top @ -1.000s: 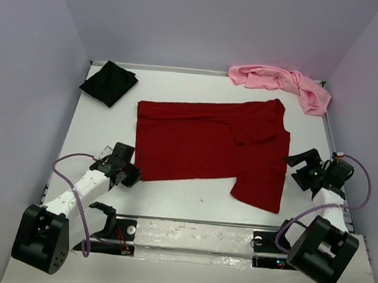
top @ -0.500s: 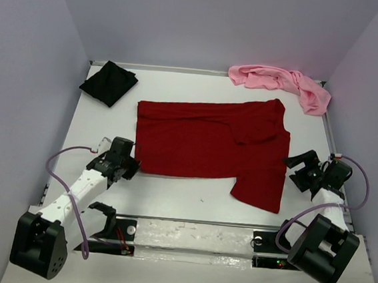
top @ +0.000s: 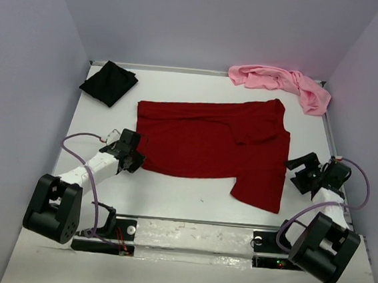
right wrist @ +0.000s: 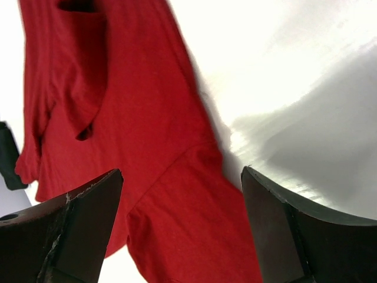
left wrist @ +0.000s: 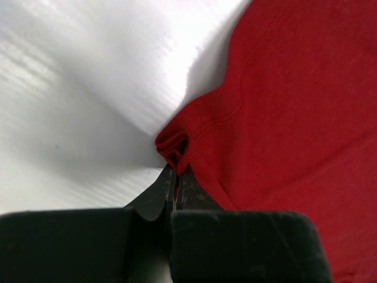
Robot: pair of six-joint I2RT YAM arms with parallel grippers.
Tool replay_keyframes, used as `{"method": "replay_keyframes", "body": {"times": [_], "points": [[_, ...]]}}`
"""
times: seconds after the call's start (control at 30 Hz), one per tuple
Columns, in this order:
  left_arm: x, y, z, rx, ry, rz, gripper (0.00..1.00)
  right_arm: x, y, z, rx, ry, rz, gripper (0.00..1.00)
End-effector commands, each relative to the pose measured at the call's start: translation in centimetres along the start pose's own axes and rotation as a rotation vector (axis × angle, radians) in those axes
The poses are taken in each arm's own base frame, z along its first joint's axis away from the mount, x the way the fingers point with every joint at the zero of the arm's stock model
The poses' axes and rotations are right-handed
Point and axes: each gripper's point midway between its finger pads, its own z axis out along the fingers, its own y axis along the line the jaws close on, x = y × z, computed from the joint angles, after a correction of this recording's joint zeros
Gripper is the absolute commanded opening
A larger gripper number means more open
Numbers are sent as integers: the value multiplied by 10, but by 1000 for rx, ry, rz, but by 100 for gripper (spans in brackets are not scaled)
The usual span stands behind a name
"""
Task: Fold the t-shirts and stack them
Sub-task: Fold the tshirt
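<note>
The red t-shirt's edge where the near sleeve joins, opposite the pinched hem corner, should be grabbed next by my right gripper to fold the near side over.
A dark red t-shirt (top: 205,143) lies spread across the middle of the white table, one sleeve folded over its chest. My left gripper (top: 134,157) is shut on its near-left hem corner; in the left wrist view the bunched red cloth (left wrist: 177,144) sits pinched between the closed fingertips (left wrist: 162,188). My right gripper (top: 300,169) stands open just right of the shirt's near-right sleeve, and that sleeve (right wrist: 194,224) shows between its wide fingers (right wrist: 88,212). A folded black t-shirt (top: 109,83) lies far left. A crumpled pink t-shirt (top: 281,83) lies far right.
Grey walls close in the table (top: 170,193) on the left, the back and the right. A metal rail (top: 186,235) runs along the near edge between the two arm bases. Purple cables loop beside each arm.
My left arm has swung inward and forward, carrying the pinched hem corner slightly toward the far side. The right gripper has barely shifted, its jaws a little narrower.
</note>
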Motion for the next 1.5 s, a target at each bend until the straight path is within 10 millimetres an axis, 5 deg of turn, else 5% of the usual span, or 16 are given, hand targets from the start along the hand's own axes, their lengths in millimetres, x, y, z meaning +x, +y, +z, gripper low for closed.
{"method": "replay_keyframes", "body": {"times": [0.0, 0.27, 0.63, 0.8, 1.17, 1.33, 1.4, 1.47], "points": [[-21, -20, 0, 32, -72, 42, 0, -10, -7, 7, 32, -23, 1, 87], [-22, -30, 2, 89, -43, 55, 0, -13, -6, 17, 2, -13, 2, 85], [-29, -34, 1, 106, -53, 67, 0, -10, -6, 35, -42, 43, 58, 66], [-32, -33, 2, 94, -60, 70, 0, -1, -6, 33, -52, 70, 79, 58], [-39, -38, 2, 91, -72, 73, 0, 21, -11, 22, -28, 113, 83, 58], [-42, -39, 0, 93, -78, 74, 0, 30, -12, 26, -32, 170, 100, 34], [-42, -39, 0, 90, -79, 73, 0, 35, -14, 27, -31, 190, 112, 11], [-43, -38, 1, 87, -80, 72, 0, 31, -12, 29, -44, 177, 98, 4]]}}
